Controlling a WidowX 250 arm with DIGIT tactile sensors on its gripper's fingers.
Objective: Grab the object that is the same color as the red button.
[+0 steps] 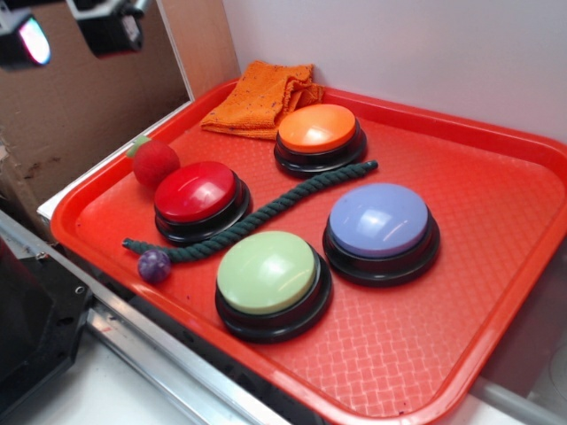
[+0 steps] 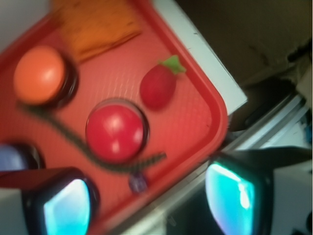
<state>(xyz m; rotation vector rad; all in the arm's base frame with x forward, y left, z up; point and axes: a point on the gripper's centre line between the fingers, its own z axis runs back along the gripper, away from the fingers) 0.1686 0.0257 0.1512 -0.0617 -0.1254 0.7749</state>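
Observation:
My gripper grabs the fuzzy red ball by its round red body [image 1: 156,166] next, to match the red button's [image 1: 196,191] color.
The small fuzzy red ball with a green patch [image 1: 156,163] lies at the tray's left edge, just behind the red button [image 1: 196,191], a glossy red dome on a black base. In the wrist view the ball [image 2: 157,87] sits up and right of the red button [image 2: 116,132]. My gripper [image 1: 66,35] hangs high at the top left, well above and left of the ball. It is open and empty. In the wrist view the gripper [image 2: 146,205] has its two fingers wide apart at the bottom of a blurred picture.
On the red tray [image 1: 496,292] stand an orange button [image 1: 319,129], a purple-blue button [image 1: 379,221] and a green button [image 1: 267,272]. A dark green rope [image 1: 266,211], a tiny purple ball [image 1: 154,264] and an orange cloth [image 1: 261,96] also lie there. A cardboard wall [image 1: 80,115] stands at left.

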